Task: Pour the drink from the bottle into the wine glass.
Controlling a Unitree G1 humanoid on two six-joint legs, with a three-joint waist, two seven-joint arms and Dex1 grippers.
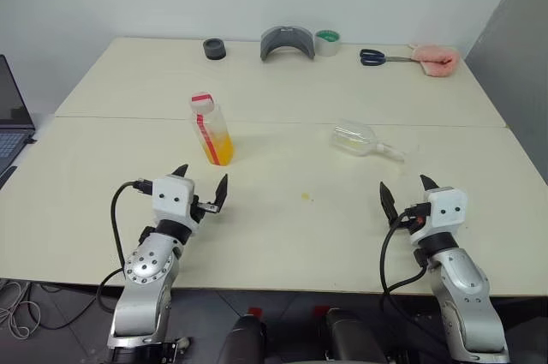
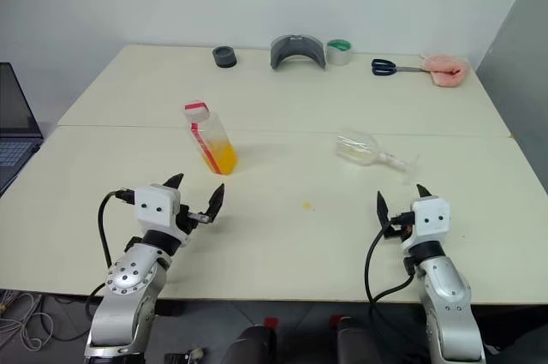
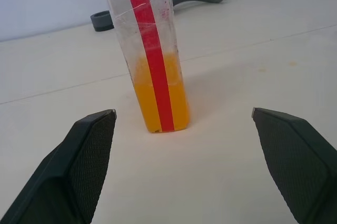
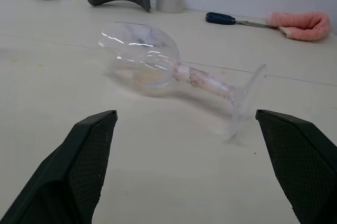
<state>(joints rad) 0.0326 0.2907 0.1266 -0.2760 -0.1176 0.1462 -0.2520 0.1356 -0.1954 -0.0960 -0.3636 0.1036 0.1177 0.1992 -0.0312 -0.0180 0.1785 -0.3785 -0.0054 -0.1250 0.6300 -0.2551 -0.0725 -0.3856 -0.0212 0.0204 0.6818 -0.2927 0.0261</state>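
Observation:
My left gripper is to grab the bottle by its flat-sided body (image 1: 211, 131) next so that it can pour, because the bottle has a round cap (image 1: 202, 103) above its flat facing sides.
The bottle (image 1: 211, 128) stands upright on the table left of centre, clear plastic with a red strip and a pinkish cap. The orange-yellow drink (image 3: 158, 100) fills its lower part. My left gripper (image 1: 202, 188) hovers open a short way in front of it, with nothing between its fingers. The wine glass (image 1: 360, 140) lies on its side right of centre, bowl toward the left, foot (image 4: 247, 97) toward the right. My right gripper (image 1: 405, 193) is open just in front of the glass and holds nothing.
Along the table's far edge sit a black ring (image 1: 215, 48), a grey curved piece (image 1: 287, 41), a tape roll (image 1: 327, 42), scissors (image 1: 381, 57) and a pink cloth (image 1: 437, 59). A laptop (image 1: 10, 116) stands at the far left. A small yellow spot (image 1: 305, 197) marks the tabletop.

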